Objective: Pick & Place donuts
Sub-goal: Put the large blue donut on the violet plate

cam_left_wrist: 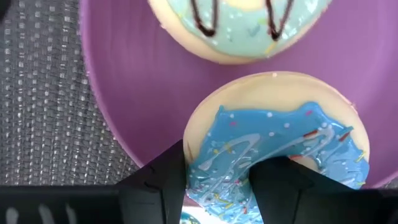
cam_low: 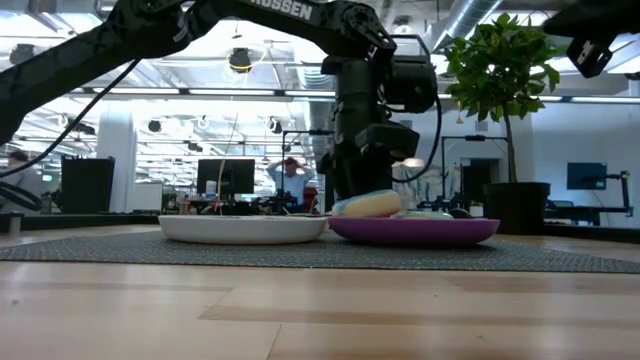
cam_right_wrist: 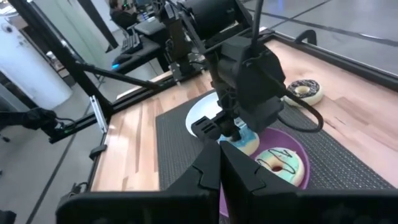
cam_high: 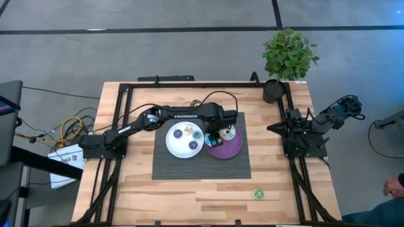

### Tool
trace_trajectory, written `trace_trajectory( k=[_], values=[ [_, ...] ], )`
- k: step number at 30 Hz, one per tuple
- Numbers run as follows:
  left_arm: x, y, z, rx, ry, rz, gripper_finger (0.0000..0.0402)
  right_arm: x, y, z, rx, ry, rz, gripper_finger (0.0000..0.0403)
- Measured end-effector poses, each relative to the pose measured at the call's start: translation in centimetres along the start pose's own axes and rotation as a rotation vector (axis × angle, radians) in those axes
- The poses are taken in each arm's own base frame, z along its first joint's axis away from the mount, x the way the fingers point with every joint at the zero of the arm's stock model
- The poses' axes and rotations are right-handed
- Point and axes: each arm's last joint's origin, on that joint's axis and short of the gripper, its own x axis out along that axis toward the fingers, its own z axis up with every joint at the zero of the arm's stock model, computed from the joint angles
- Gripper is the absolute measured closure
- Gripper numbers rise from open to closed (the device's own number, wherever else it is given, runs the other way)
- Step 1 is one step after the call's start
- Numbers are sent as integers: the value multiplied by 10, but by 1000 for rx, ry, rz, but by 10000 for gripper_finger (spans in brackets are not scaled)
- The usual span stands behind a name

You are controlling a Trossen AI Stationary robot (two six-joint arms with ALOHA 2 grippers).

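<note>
My left gripper needs to release the blue-iced donut next: the donut is held just above the purple plate (cam_high: 224, 152), so it would come to rest on the plate.
My left gripper (cam_high: 214, 135) reaches over the purple plate (cam_high: 233, 150) and is shut on a blue-iced donut with sprinkles (cam_left_wrist: 280, 124). A second donut, pale blue with brown stripes (cam_left_wrist: 242, 25), lies on the same plate beside it. Four small donuts (cam_high: 193, 146) lie on the white plate (cam_high: 178, 149) to the left. A green donut (cam_high: 257, 193) lies alone on the wood near the table's near edge, and a white and brown one (cam_high: 196, 103) lies near the far edge. My right gripper (cam_right_wrist: 221, 163) waits shut at the table's right edge. My left gripper pinches the blue donut's ring (cam_left_wrist: 214, 180): one finger (cam_left_wrist: 280, 183) stands in the hole, the other (cam_left_wrist: 155, 183) against the outer rim. The fingers come from above, pointing down. The donut sits iced side up, low over the purple plate (cam_left_wrist: 137, 81); whether it rests on it, I cannot tell.
Both plates sit side by side on a dark grey mat (cam_high: 170, 167) at the table's middle. A potted plant (cam_high: 287, 57) stands at the far right corner. Bare wood lies on the near side of the mat. A black frame runs along the table's edges.
</note>
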Motion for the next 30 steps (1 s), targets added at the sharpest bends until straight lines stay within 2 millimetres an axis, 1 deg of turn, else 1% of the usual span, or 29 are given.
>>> trace_trajectory(
  k=[11, 23, 26, 30],
  values=[
    [-1, 9, 1, -26, 7, -22, 250, 0, -1, 1, 26, -21, -31, 403],
    [-1, 8, -1, -66, 30, -51, 249, 0, -1, 1, 26, -22, -32, 403],
    [-1, 8, -1, -67, 37, -60, 238, 0, -1, 1, 26, -21, -32, 403],
    [-1, 8, -2, -95, 45, -58, 201, 0, -1, 1, 26, -21, -32, 403]
  ],
)
